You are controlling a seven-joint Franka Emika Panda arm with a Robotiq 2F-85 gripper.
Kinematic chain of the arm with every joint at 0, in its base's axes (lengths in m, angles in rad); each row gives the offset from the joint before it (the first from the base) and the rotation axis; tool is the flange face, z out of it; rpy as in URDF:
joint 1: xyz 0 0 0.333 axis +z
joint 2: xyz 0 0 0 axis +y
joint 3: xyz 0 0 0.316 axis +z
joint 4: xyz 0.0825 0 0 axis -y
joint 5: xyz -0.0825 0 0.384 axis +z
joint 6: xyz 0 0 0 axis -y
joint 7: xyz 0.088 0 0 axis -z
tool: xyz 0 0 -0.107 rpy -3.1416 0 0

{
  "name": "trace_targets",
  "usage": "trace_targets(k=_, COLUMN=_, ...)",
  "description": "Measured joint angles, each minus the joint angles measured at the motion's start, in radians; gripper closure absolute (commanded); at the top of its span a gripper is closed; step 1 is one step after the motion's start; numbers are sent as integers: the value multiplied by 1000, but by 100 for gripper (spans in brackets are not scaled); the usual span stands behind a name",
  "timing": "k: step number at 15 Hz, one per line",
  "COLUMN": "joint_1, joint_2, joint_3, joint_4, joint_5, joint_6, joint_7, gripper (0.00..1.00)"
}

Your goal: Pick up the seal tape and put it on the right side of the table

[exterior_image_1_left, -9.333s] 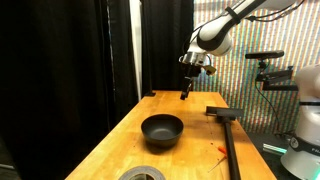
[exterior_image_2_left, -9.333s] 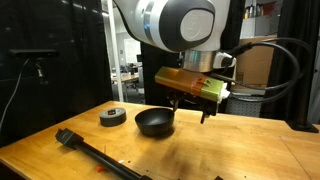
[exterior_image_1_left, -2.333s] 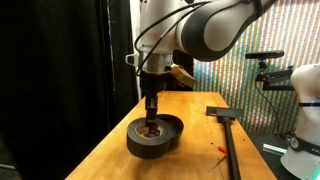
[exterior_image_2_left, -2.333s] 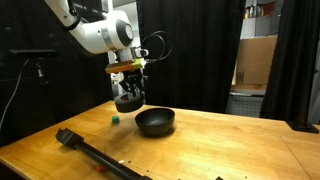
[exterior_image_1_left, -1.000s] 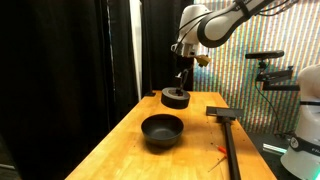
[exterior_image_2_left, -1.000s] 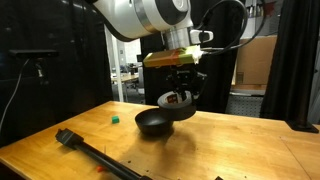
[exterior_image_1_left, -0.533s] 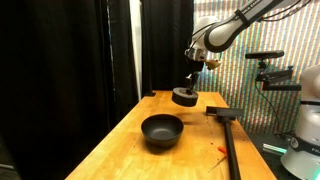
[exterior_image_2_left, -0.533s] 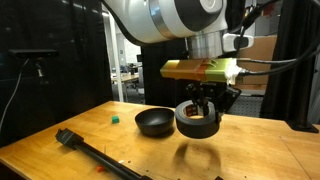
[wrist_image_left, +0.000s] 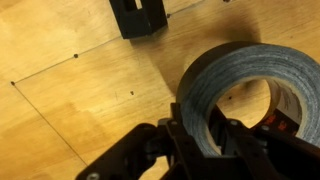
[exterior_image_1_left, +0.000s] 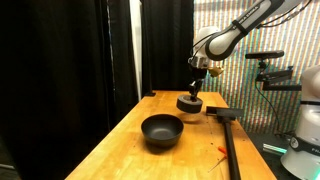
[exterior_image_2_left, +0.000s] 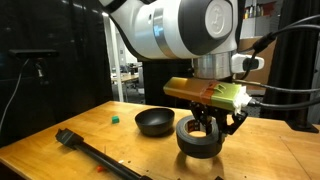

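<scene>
The seal tape still hangs above the bare wood and would drop if my gripper opened now, so it is too early to let go. I should lower my gripper about 6 cm and move it about 2 cm to the left first.
The seal tape (exterior_image_1_left: 190,103) (exterior_image_2_left: 199,139) is a thick dark-grey roll with a centre hole. It hangs just above the light wooden table (exterior_image_1_left: 120,140) (exterior_image_2_left: 270,160), past the black bowl. My gripper (exterior_image_1_left: 193,90) (exterior_image_2_left: 206,123) is shut on the roll's wall, one finger inside the hole and one outside. In the wrist view the seal tape (wrist_image_left: 240,72) fills the right half, and the gripper (wrist_image_left: 207,136) clamps its near wall over bare wood.
A round black bowl (exterior_image_1_left: 162,130) (exterior_image_2_left: 155,121) sits mid-table. A long black T-shaped tool (exterior_image_1_left: 229,140) (exterior_image_2_left: 98,156) lies along one long edge, and its head (wrist_image_left: 138,16) shows in the wrist view. A small green object (exterior_image_2_left: 115,117) lies to the left of the bowl. Black curtains flank the table.
The arm has carried the seal tape past the bowl toward the table's far end and now holds it above the wood. The grip has closed.
</scene>
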Motion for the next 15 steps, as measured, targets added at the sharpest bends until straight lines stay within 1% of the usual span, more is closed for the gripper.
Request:
trace_targets(k=6, joint_1=5, joint_2=67, joint_3=7, joint_4=-7, joint_5=8, joint_6=21, joint_7=0, gripper=92)
trace_targets(k=13, joint_1=18, joint_2=138, joint_3=35, joint_4=-1, joint_5=34, joint_6=43, joint_7=-1, gripper=92)
trace_targets(k=14, joint_1=18, joint_2=140, joint_3=36, joint_4=1, joint_5=34, joint_6=43, joint_7=-1, gripper=66)
trace_targets(k=15, joint_1=18, joint_2=140, joint_3=36, joint_4=1, joint_5=34, joint_6=43, joint_7=-1, gripper=42)
